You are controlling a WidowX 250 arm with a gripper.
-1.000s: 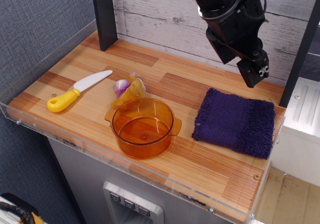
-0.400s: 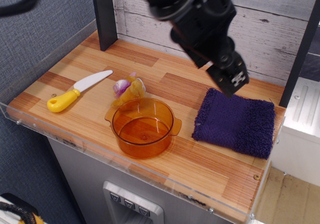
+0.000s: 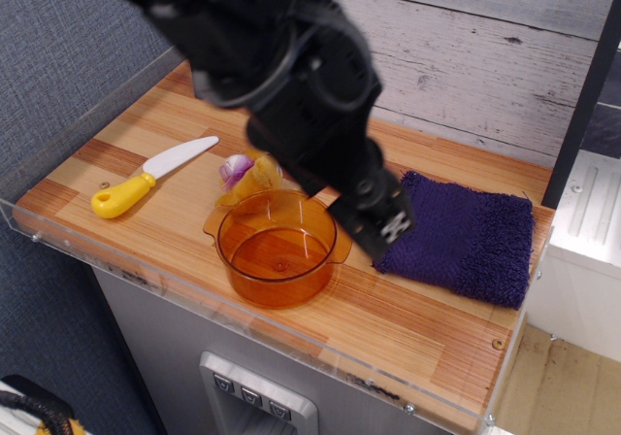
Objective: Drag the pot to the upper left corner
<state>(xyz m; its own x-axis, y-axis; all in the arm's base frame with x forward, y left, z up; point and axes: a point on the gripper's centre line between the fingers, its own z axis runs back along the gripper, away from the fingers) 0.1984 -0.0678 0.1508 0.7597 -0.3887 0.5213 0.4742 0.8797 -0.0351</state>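
Observation:
The gripper grabs the pot's rim [image 3: 333, 218] next, to drag the pot [image 3: 275, 249] to the upper left corner.
The translucent orange pot [image 3: 275, 249] stands near the front middle of the wood-plank tabletop [image 3: 408, 318], upright and empty. My black gripper [image 3: 386, 231] hangs low just right of the pot's right handle, between the pot and the purple cloth. Its fingers are blurred, so open or shut cannot be told. Nothing is seen held. The arm [image 3: 281, 76] stretches from the top left and hides the upper left corner and its black post.
A purple cloth [image 3: 464, 236] lies at the right. A small yellow-orange toy with a purple top [image 3: 245, 173] sits right behind the pot. A white knife with a yellow handle [image 3: 146, 175] lies at the left. A clear plastic rim [image 3: 243, 309] lines the table's front edge.
The arm has swept from the upper right down and left, and the gripper now sits low beside the pot's right side. The pot, toy, knife and cloth have not moved.

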